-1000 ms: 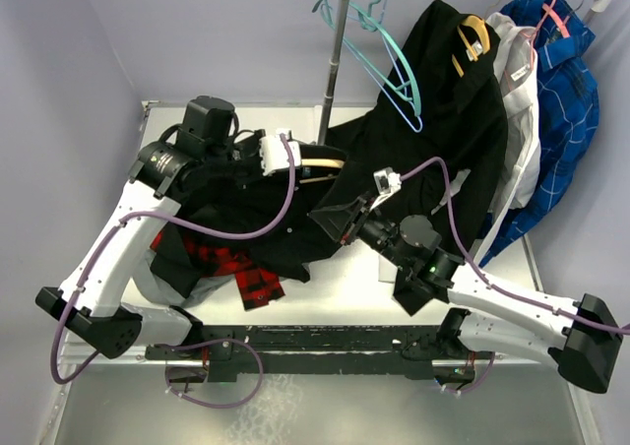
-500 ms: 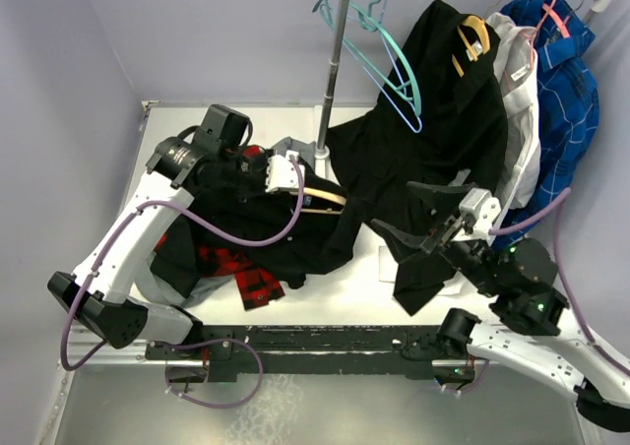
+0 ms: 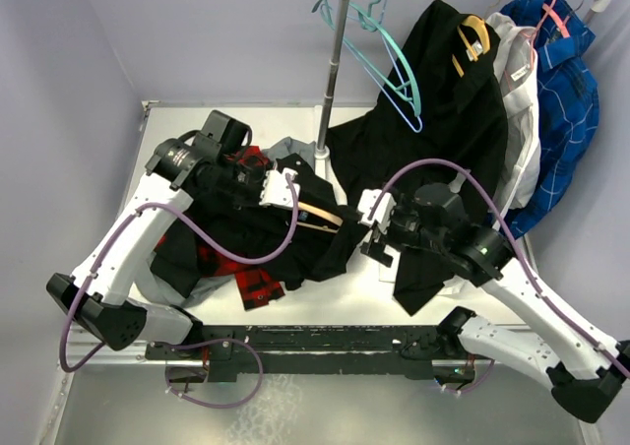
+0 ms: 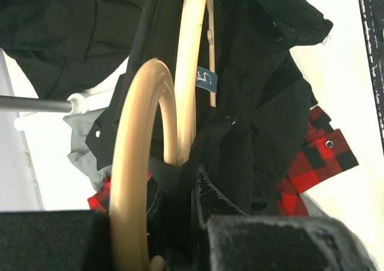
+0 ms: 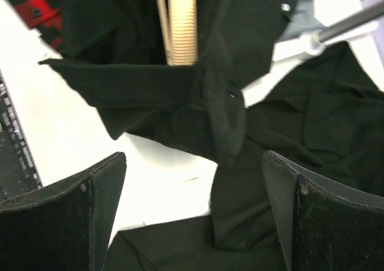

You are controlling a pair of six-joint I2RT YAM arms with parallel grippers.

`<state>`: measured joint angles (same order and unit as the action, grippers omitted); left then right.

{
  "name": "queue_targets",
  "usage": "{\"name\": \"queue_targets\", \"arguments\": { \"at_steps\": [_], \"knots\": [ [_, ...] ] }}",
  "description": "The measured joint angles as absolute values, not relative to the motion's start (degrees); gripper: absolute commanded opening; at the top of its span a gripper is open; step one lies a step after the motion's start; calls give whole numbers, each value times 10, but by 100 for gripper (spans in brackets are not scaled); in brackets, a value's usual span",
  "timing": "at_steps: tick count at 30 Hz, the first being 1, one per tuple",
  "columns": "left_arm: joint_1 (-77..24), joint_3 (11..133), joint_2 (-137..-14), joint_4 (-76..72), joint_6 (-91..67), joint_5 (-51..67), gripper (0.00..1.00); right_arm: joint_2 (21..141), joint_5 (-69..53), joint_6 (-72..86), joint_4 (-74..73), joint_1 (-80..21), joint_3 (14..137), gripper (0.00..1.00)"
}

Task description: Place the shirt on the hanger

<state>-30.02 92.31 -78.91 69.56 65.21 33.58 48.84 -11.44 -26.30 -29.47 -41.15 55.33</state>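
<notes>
My right gripper should next pick up the black shirt's flap at the hanger tip (image 3: 349,217) (image 5: 197,86) and leave the hook free, to pull the shirt over the hanger's shoulder.
The black shirt (image 3: 320,246) lies bunched on the table around the tan wooden hanger (image 3: 320,212). My left gripper (image 3: 281,191) is shut on the hanger at the base of its hook. In the left wrist view the hook (image 4: 135,163) curves up on the left. The hanger shoulder (image 4: 189,55) runs away into the shirt (image 4: 258,103), beside a small neck label (image 4: 206,79). My right gripper (image 3: 371,223) hangs open just right of the hanger's end. In the right wrist view its gripper (image 5: 195,181) holds nothing, above a shirt (image 5: 150,97) flap and the hanger tip (image 5: 181,25).
A red-and-black plaid shirt (image 3: 241,273) lies under the black one at the left. A clothes rack pole (image 3: 333,71) stands behind, with teal hangers (image 3: 389,61), a long black garment (image 3: 443,100) trailing onto the table, and a blue shirt (image 3: 561,100).
My right gripper let go of the shirt fabric, opened wide, swung out to the right and came back beside the hanger's end. The left gripper shifted the hanger slightly down and toward the near edge of the table.
</notes>
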Motion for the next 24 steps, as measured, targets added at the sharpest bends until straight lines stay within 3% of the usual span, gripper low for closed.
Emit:
{"name": "queue_targets", "arguments": {
  "at_steps": [7,9,12,20,24],
  "knots": [
    [-300,904,-772,695,671,350,0,564,-196,-283,-293,-404,559,91],
    [-300,894,-763,694,675,356,0,592,-212,-285,-284,-402,569,84],
    [-300,891,-755,695,685,371,0,624,-231,-292,-259,-398,578,66],
    [-298,891,-753,694,693,383,0,652,-281,-291,-216,-387,581,64],
    [-298,891,-753,688,696,390,0,649,-298,-282,-193,-387,582,55]
  ]
}}
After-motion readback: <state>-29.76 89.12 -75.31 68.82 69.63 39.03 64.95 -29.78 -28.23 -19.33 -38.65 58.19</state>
